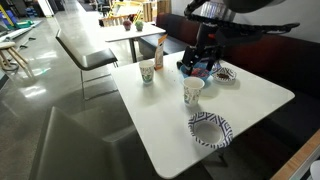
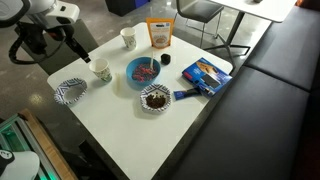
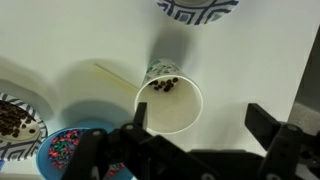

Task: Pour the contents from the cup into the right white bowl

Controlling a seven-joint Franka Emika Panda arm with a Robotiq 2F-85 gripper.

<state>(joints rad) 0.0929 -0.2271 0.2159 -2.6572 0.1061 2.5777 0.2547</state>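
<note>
My gripper should next grab the white paper cup [image 1: 193, 92] by its rim on the side away from the blue bowl. The opposite rim then stays free to pour.
The green-print white paper cup [image 1: 193, 92] stands upright on the white table, also seen in an exterior view [image 2: 101, 72]. In the wrist view it [image 3: 170, 100] is seen from above with small dark pieces inside at its far wall. My gripper [image 3: 200, 125] is open and empty, above the cup, whose rim lies between the fingers, close to the left one. The gripper also shows in both exterior views [image 1: 203, 60] [image 2: 82, 55]. A white bowl with a dark patterned rim [image 1: 210, 129] [image 2: 71, 92] [image 3: 197, 8] sits empty just in front of the cup.
A blue bowl of coloured bits [image 2: 146, 72] [image 3: 70, 150] and a patterned bowl of dark pieces [image 2: 155, 98] [image 3: 15, 118] lie near the cup. Another green-print paper cup [image 1: 147, 72], an orange bag [image 2: 158, 34] and a blue packet [image 2: 205, 75] stand farther off.
</note>
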